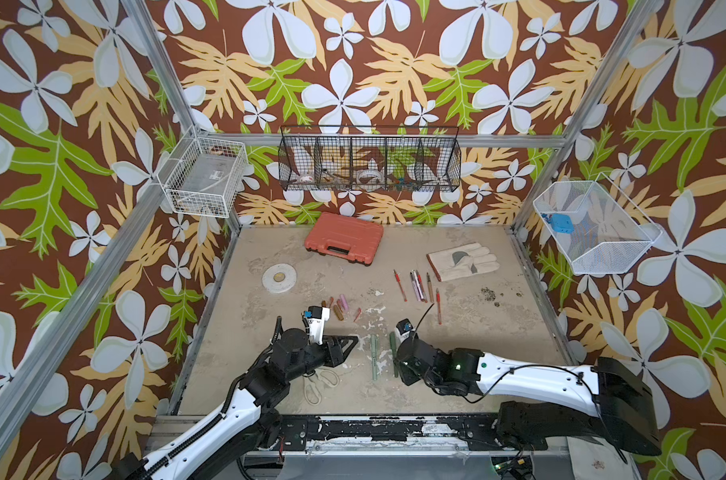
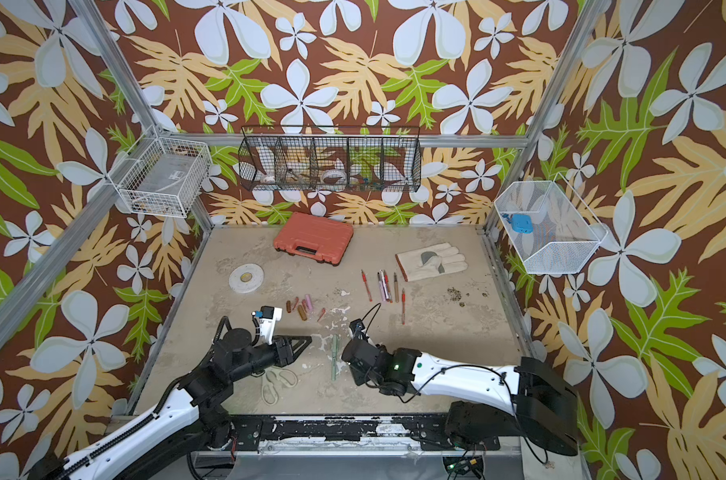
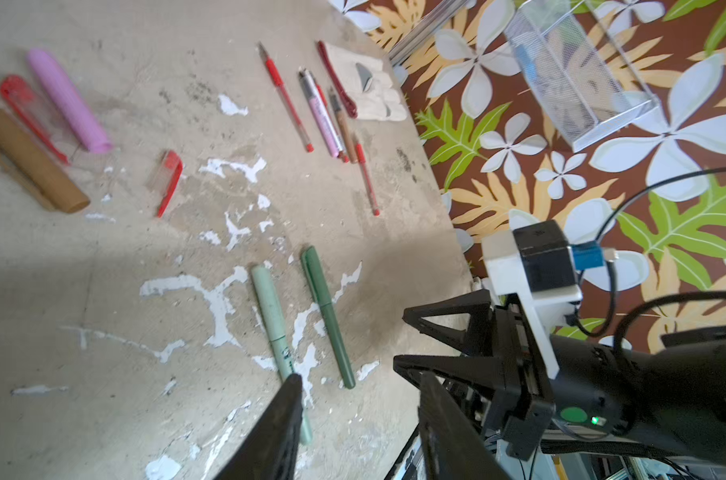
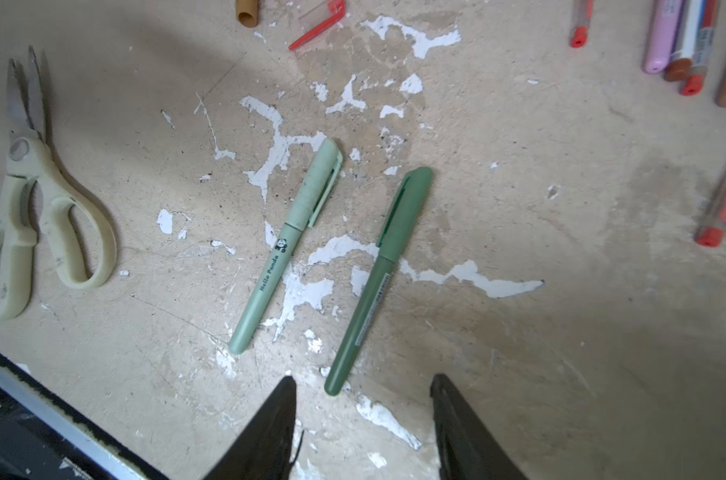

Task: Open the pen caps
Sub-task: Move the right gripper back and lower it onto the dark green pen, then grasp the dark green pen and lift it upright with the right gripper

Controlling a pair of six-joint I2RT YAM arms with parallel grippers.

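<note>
The dark green pen's body is the part my right gripper should grab next, so the pen's cap stays free for my left gripper to open.
Two capped pens lie side by side near the table's front, between the arms. The pale green pen (image 4: 284, 249) wears its pale cap (image 4: 317, 183). The dark green pen (image 4: 374, 282) wears its dark cap (image 4: 407, 208). My right gripper (image 4: 362, 379) is open and empty, just short of the dark pen's tail. My left gripper (image 3: 360, 375) is also open and empty, to the left of both pens (image 1: 374, 357). Loose pen caps lie to the left: pink (image 3: 66, 99), brown (image 3: 28, 162) and red (image 3: 168, 178). Several uncapped pens (image 1: 419, 286) lie in a row further back.
White-handled scissors (image 1: 319, 384) lie under my left arm. At the back are a red case (image 1: 344, 237), a work glove (image 1: 463, 262) and a tape roll (image 1: 280, 277). Wire baskets (image 1: 369, 160) hang on the walls. The metal front rail (image 1: 353, 428) edges the table.
</note>
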